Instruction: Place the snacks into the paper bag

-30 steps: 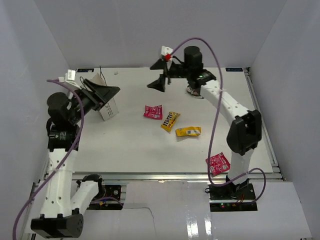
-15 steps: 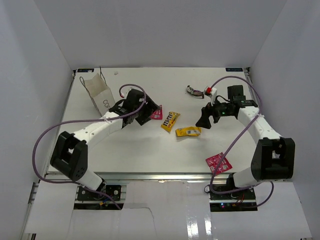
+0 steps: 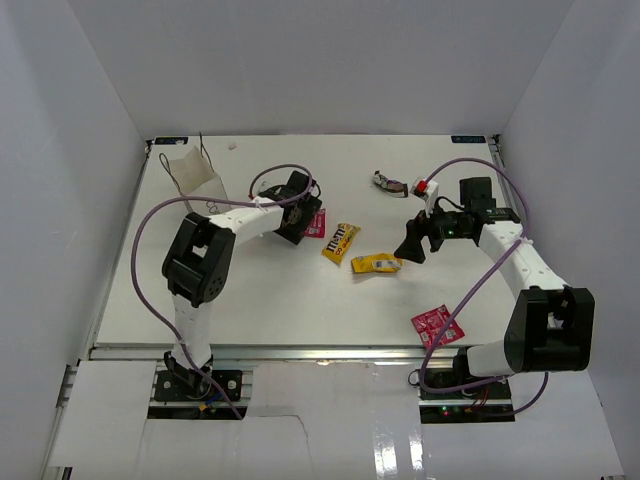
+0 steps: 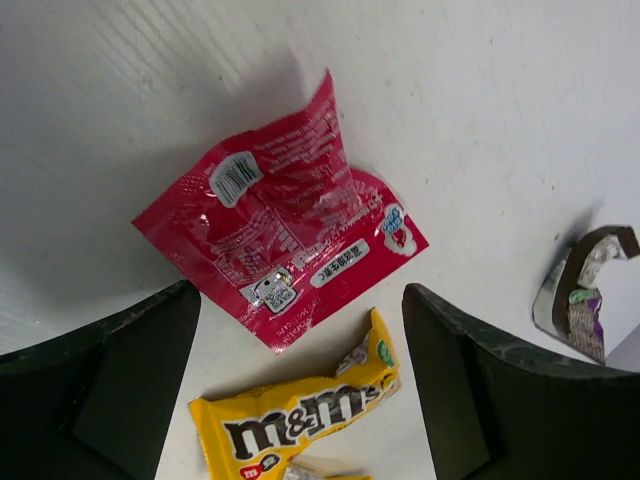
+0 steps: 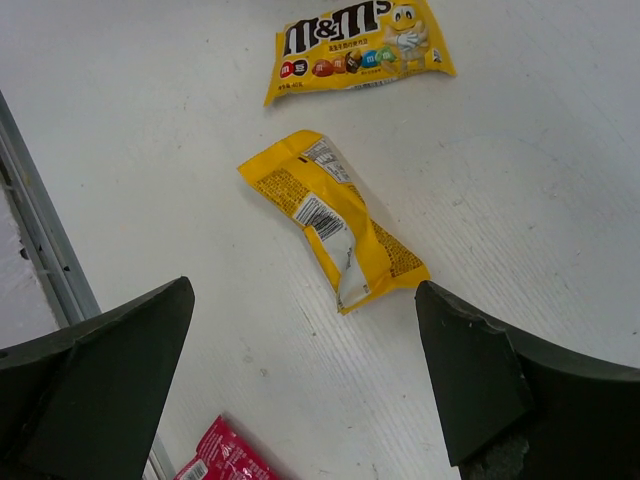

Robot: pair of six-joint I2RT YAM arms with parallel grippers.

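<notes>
Only the lower corner of the pink-red packet lies between my fingers in the left wrist view, above the table. My left gripper lowers to the packet, before closing.
The white paper bag (image 3: pixel 187 170) stands at the back left. A pink-red packet (image 3: pixel 315 224) (image 4: pixel 280 225) lies mid-table. My left gripper (image 3: pixel 297 219) (image 4: pixel 300 300) is open just above it, one finger on each side of its lower edge. Two yellow packets lie beside it: an M&M's one (image 3: pixel 340 242) (image 4: pixel 300 425) (image 5: pixel 355 45) and a face-down one (image 3: pixel 376 263) (image 5: pixel 335 220). My right gripper (image 3: pixel 412 243) (image 5: pixel 303 290) is open and empty, just right of the face-down one. A dark packet (image 3: pixel 388 182) (image 4: pixel 580 295) lies at the back. A second pink-red packet (image 3: pixel 436 326) (image 5: pixel 225 460) lies front right.
White walls enclose the table on three sides. A metal rail (image 5: pixel 40 250) runs along the table's front edge. The left arm's purple cable (image 3: pixel 150 240) loops over the left side of the table.
Both arms have come down from raised poses to the table's middle. In the last half second the left gripper moved right onto the pink-red packet; the right gripper barely moved.
</notes>
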